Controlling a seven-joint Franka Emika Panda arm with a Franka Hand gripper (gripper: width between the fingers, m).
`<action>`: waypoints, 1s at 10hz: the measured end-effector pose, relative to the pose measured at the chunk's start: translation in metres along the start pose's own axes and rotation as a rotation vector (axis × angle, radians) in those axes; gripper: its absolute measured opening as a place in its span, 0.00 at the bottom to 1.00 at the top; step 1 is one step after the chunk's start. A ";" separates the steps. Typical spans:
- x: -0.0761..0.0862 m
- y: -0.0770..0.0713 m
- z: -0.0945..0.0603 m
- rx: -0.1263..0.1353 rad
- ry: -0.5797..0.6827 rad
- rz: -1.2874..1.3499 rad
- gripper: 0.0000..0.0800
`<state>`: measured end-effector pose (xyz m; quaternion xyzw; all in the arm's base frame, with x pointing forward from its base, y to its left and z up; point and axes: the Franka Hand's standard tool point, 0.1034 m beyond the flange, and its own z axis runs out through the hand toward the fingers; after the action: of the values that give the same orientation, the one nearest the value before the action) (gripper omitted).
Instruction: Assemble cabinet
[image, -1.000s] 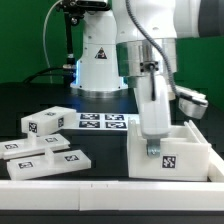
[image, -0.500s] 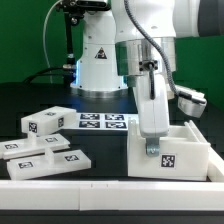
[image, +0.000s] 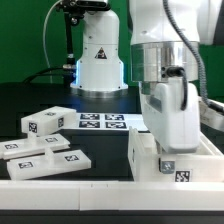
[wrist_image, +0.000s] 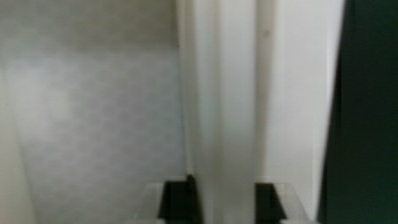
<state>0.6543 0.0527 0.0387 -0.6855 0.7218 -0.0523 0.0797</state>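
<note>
The gripper should bring the cabinet's side closer to the white bar before it opens, because the side still stands slightly askew to the bar in the wrist view.
The white cabinet body (image: 144, 157) stands open-topped at the exterior view's lower right, with a tag (image: 183, 177) on its front face. My gripper (image: 168, 160) reaches down over its wall. In the wrist view the two black fingertips (wrist_image: 182, 200) stand on either side of the white cabinet wall (wrist_image: 226, 110), and the gripper (wrist_image: 226, 200) is shut on it. The arm hides most of the box's inside.
Three loose white tagged panels (image: 45, 122) (image: 28, 147) (image: 45, 164) lie at the exterior view's left. The marker board (image: 100, 121) lies behind them. The white robot base (image: 98, 65) stands at the back. A white table border (image: 60, 186) runs along the front.
The arm has moved toward the exterior view's right and lower. The cabinet body has shifted right and a little down with it. The loose panels have not moved.
</note>
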 end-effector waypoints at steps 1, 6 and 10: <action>0.000 -0.004 0.001 0.001 0.004 0.006 0.13; 0.000 -0.004 0.001 -0.007 0.009 0.004 0.20; 0.005 -0.005 -0.013 0.020 -0.010 -0.055 0.77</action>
<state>0.6568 0.0466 0.0526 -0.7044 0.7018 -0.0580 0.0888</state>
